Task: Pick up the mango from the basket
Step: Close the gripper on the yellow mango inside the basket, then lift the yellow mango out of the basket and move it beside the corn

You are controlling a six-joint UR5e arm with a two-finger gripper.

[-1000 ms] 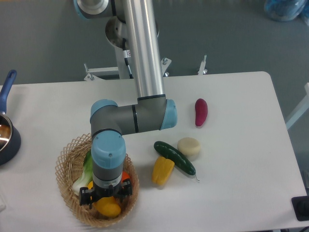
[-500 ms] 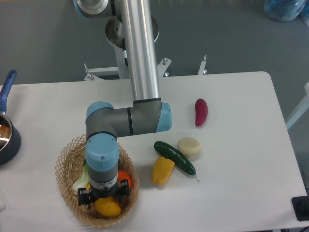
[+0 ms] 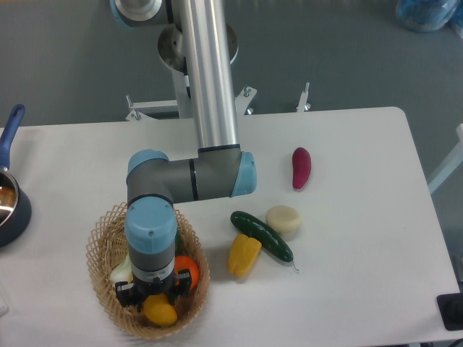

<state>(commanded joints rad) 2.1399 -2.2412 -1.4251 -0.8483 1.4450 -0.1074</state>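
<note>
My gripper grabs the yellow mango by its upper end [image 3: 155, 298] next, to pick it up from the basket [image 3: 101, 249].
The basket [image 3: 101, 249] sits at the front left of the white table. The yellow mango [image 3: 160, 311] lies in its front part, and only its front end shows below my wrist. A round orange [image 3: 188, 267] lies just right of it. My gripper [image 3: 154, 293] points straight down into the basket right over the mango. Its black fingers [image 3: 124, 293] have closed in on the fruit from either side. I cannot tell whether they touch it.
A white-and-green leafy vegetable [image 3: 121, 271] lies in the basket's left side. To the right on the table are a yellow pepper [image 3: 244, 254], a dark green cucumber [image 3: 262, 236], a cream round piece [image 3: 283, 219] and a purple sweet potato [image 3: 301, 167]. A dark pot [image 3: 7, 206] stands at the left edge.
My arm has shifted slightly left and my gripper has come lower over the mango, which now shows less. The fingers have closed in on the mango.
</note>
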